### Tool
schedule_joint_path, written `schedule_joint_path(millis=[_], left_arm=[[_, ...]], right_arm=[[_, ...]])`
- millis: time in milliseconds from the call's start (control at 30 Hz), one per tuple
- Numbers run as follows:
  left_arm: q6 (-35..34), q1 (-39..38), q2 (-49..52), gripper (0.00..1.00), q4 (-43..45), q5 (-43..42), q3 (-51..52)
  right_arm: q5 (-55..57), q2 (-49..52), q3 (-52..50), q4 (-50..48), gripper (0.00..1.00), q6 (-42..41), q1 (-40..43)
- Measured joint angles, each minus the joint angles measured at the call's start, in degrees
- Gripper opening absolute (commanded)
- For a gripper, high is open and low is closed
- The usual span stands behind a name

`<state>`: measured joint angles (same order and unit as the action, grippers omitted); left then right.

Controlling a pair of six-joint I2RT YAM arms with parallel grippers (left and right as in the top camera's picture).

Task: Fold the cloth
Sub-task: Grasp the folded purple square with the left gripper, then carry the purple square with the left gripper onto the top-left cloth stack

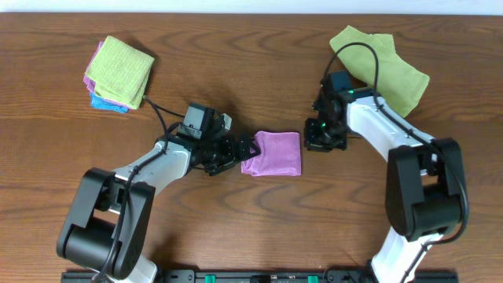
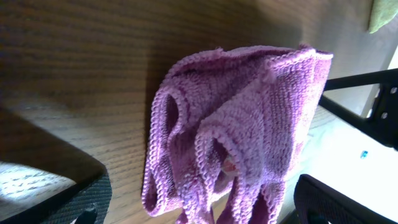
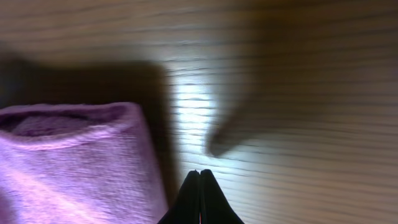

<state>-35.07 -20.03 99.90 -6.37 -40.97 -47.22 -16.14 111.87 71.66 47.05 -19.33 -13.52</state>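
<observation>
My left gripper grabs the purple cloth through all layers at its bunched layered edge [image 1: 250, 157] [image 2: 208, 183] next, to stack the cloth still folded.
The purple cloth [image 1: 273, 153] lies folded into a small rectangle at the middle of the table. My left gripper [image 1: 245, 148] is at its left edge. In the left wrist view the cloth's [image 2: 249, 124] layered edges bunch up between the wide-apart fingers [image 2: 199, 214], so the gripper is open. My right gripper [image 1: 314, 144] hovers just above the table, just right of the cloth. In the right wrist view its fingertips [image 3: 200, 177] are pressed together with nothing between them, beside the cloth's folded edge [image 3: 68, 168].
A stack of folded cloths [image 1: 119, 72], green on top with pink and blue under it, lies at the far left. A crumpled light green cloth [image 1: 385, 67] lies at the far right, behind the right arm; it also shows in the left wrist view [image 2: 384, 15].
</observation>
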Motion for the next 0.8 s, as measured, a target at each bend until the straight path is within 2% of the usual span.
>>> schedule_joint_path(millis=[300,367,400,467,533,567,633,800], left_arm=[[-2.1,-0.8,0.7,0.96,1.7,-0.9,0.0],[-2.3,-0.9,0.7,1.0,1.8,-0.9,0.0],[-2.4,-0.9,0.7,0.9,1.8,-0.9,0.0],[-2.8,-1.1,0.9,0.61,1.6,-0.7,-0.1],[-2.7,-1.2,1.9,0.25,0.8,-0.2,0.0],[-2.9,-1.2,2.1,0.16,0.7,0.0,0.0],[-3.0,-1.2,2.1,0.06,0.7,0.3,0.0],[-2.8,-1.2,2.1,0.06,1.5,0.9,0.0]], right_arm=[[-3.8,1.2,0.0,-1.7,0.02,-1.7,-5.5],[-4.3,1.2,0.0,-1.9,0.02,-1.9,-5.9],[-4.7,1.2,0.0,-2.1,0.02,-2.0,-6.0],[-5.1,1.2,0.0,-2.1,0.01,-2.2,-6.0],[-5.2,1.2,0.0,-2.1,0.01,-2.2,-5.8],[-5.4,1.2,0.0,-2.0,0.02,-2.2,-5.7],[-6.2,1.2,0.0,-1.8,0.02,-2.2,-5.4],[-7.5,1.2,0.1,1.3,0.02,-2.1,-4.1]])
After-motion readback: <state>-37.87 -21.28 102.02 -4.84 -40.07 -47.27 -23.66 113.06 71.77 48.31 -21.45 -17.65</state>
